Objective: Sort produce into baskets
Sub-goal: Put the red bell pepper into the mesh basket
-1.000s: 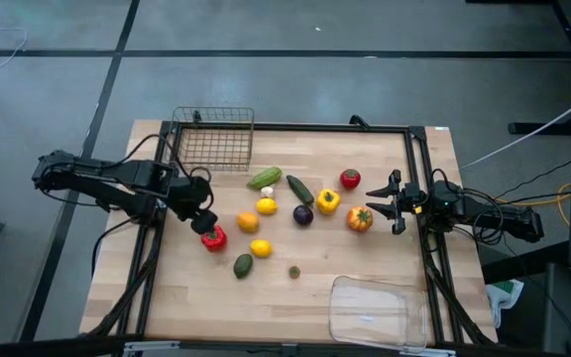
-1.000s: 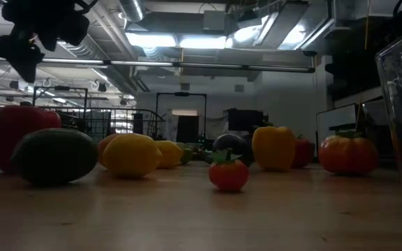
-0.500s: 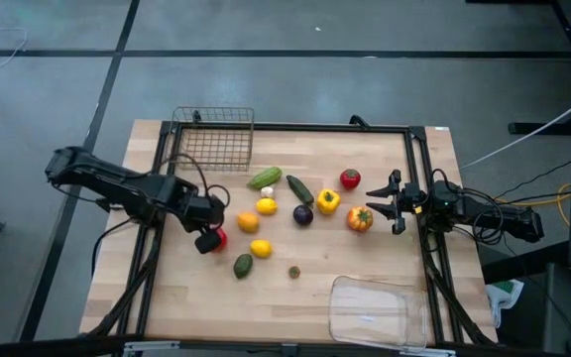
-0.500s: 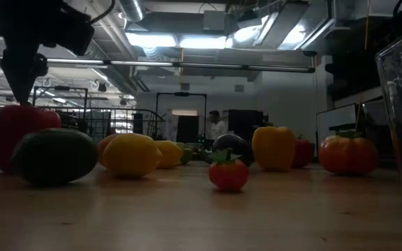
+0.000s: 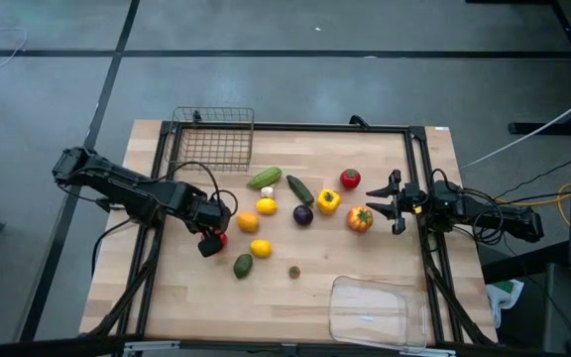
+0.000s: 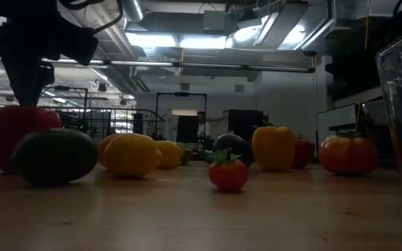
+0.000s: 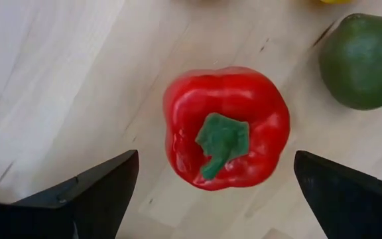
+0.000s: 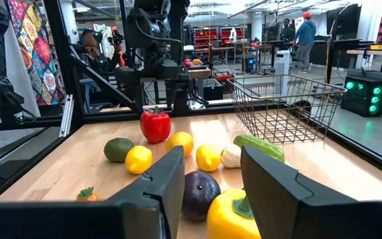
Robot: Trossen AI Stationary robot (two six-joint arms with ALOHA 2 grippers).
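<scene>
The red bell pepper needs to be sorted into the wire basket, so my left gripper should grab the pepper by its rounded sides next.
A red bell pepper stands on the wooden table, stem up; it also shows in the high view and the low view. My left gripper is open just above it, pointing down, one finger on either side and apart from it. A green avocado lies close by. My right gripper is open and empty at the table's right, beside an orange-red tomato. The wire basket stands at the far left, the clear tray at the near right.
More produce lies in the table's middle: a light green vegetable, a dark zucchini, a red tomato, a yellow pepper, a purple one, yellow and orange fruits. Bare wood lies near the front left.
My left gripper has gone toward the table's right and near edges and down, ending right over the red pepper. The pepper and the other produce have stayed where they were.
</scene>
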